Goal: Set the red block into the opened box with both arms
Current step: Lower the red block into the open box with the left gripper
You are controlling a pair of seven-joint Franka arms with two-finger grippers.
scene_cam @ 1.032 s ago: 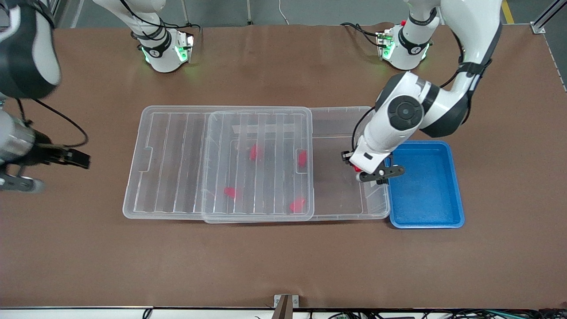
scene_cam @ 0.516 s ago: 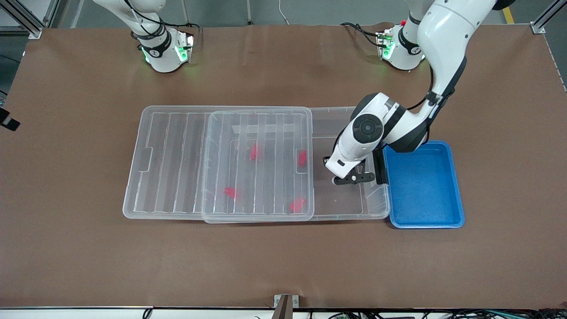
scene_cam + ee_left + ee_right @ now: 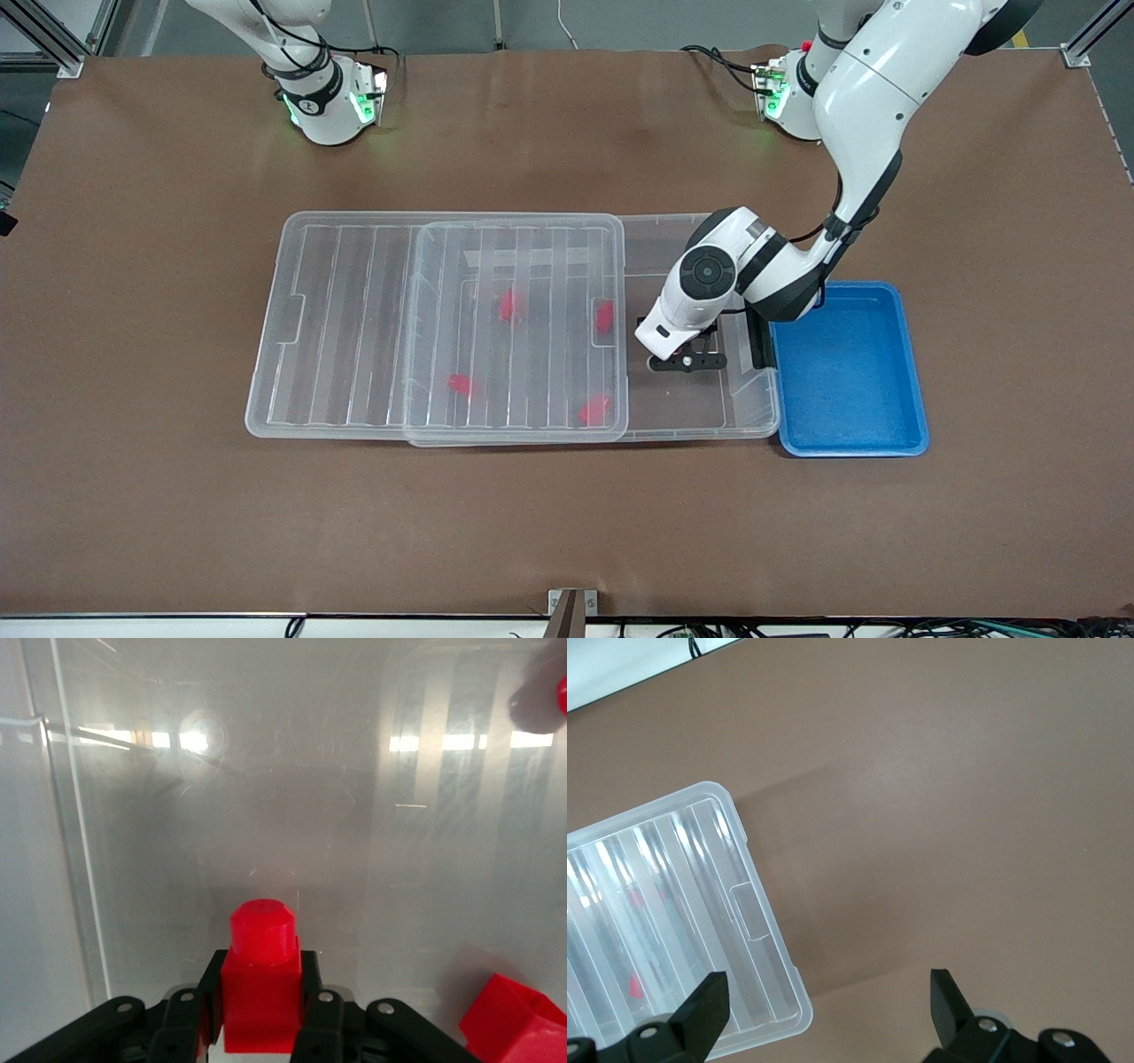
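My left gripper is ready to open and let go: the red block (image 3: 262,992) sits low on the bottom of the clear box in the left wrist view.
My left gripper (image 3: 680,361) hangs inside the uncovered end of the clear box (image 3: 753,416), shut on a red block (image 3: 259,979). The block stands upright between the black fingers (image 3: 312,992), its narrow stepped end pointing at the box floor. The left wrist hides it in the front view. Several more red blocks (image 3: 507,304) lie in the box under the ribbed lid (image 3: 354,328), which is slid toward the right arm's end. One such block (image 3: 518,1028) lies close beside the left gripper. My right gripper (image 3: 824,1005) is open and empty over bare table beside the lid's corner (image 3: 682,930), out of the front view.
A blue tray (image 3: 850,381) sits against the box's short end toward the left arm's end, just beside the left arm's wrist. The box wall and a black clip (image 3: 758,341) stand between gripper and tray. Brown table surrounds the box.
The left arm carried the block from the box's rim by the blue tray deeper into the open end, toward the lid. The right arm swung out of the front view.
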